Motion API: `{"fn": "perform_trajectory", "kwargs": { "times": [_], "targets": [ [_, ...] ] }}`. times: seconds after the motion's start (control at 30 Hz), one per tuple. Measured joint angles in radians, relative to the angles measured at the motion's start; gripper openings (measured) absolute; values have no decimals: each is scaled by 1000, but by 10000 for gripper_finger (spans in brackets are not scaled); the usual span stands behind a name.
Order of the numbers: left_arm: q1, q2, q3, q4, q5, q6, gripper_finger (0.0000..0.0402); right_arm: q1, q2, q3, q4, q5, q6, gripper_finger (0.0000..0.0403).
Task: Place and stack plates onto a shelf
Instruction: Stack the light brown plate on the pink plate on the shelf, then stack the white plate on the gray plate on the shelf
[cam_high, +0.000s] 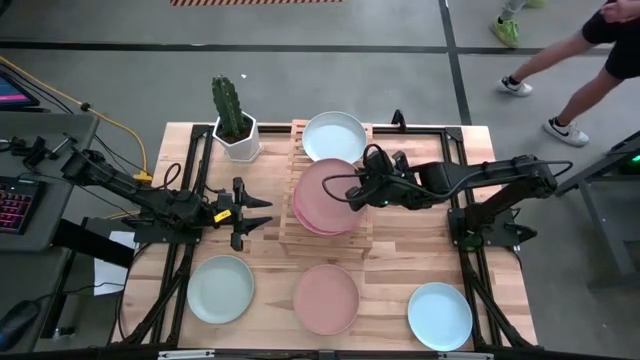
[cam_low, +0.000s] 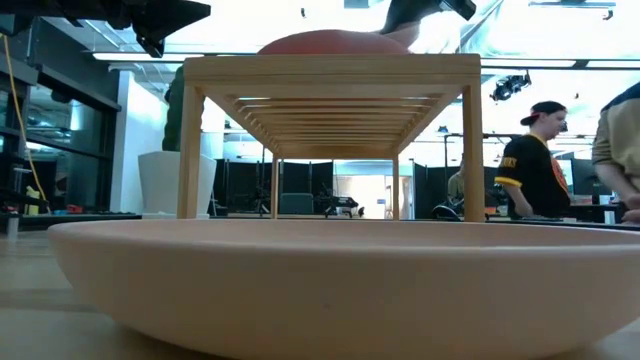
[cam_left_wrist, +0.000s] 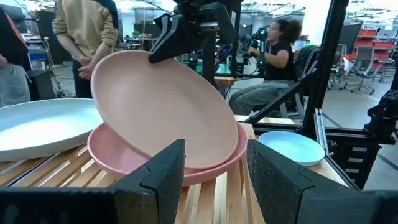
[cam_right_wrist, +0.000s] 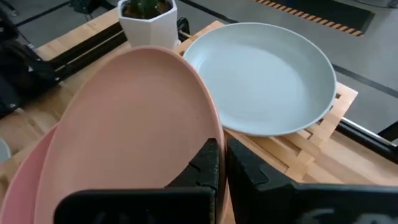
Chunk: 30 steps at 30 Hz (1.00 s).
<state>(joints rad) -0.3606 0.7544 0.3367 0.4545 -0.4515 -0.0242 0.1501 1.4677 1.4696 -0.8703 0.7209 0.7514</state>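
The tilted plate's lower edge (cam_right_wrist: 50, 165) is in the lower pink plate (cam_right_wrist: 28, 183) on the shelf. The tilted plate would lie there, so my right gripper should let it go.
The wooden slat shelf (cam_high: 288, 232) stands mid-table. A pale blue plate (cam_high: 335, 137) lies on its far half. A pink plate (cam_high: 318, 222) lies on its near half. Above it a second pink plate (cam_left_wrist: 161, 112) is tilted, and my right gripper (cam_high: 352, 193) is shut on it. My left gripper (cam_high: 258, 212) hovers open just left of the shelf, level with its top; its fingers (cam_left_wrist: 163, 171) touch nothing. On the table near the front edge lie a pale green plate (cam_high: 221, 289), a pink plate (cam_high: 326, 298) and a light blue plate (cam_high: 440, 316). My right gripper (cam_right_wrist: 221, 152) pinches the tilted pink plate's rim (cam_right_wrist: 208, 127) on the side toward the table's right, one finger over the plate's inner face and one beneath. It reaches in from the right, slanting down. That side is raised; the plate's opposite edge (cam_left_wrist: 208, 163) rests on the lower pink plate (cam_left_wrist: 124, 163).
A white hexagonal cactus pot (cam_high: 236, 128) stands at the shelf's far left corner. Black frame rails (cam_high: 478, 270) run along the table's left and right sides. People sit and stand beyond the table in the low and left wrist views.
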Motion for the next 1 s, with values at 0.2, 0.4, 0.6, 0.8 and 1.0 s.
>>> {"fn": "perform_trajectory", "kwargs": {
  "times": [0.2, 0.4, 0.6, 0.8, 1.0],
  "targets": [
    [0, 0, 0, 0, 0, 0, 161, 0, 0, 0, 32, -48, -17, 24],
    [0, 0, 0, 0, 0, 0, 161, 0, 0, 0, 34, -68, -27, 90],
    [0, 0, 0, 0, 0, 0, 161, 0, 0, 0, 32, -68, -53, 151],
    [0, 0, 0, -1, 0, 0, 161, 9, -1, 0, -45, -67, -101, 182],
    [0, 0, 0, -17, 0, -1, 161, 86, -1, -1, -343, -9, 72, 184]
  ]
}}
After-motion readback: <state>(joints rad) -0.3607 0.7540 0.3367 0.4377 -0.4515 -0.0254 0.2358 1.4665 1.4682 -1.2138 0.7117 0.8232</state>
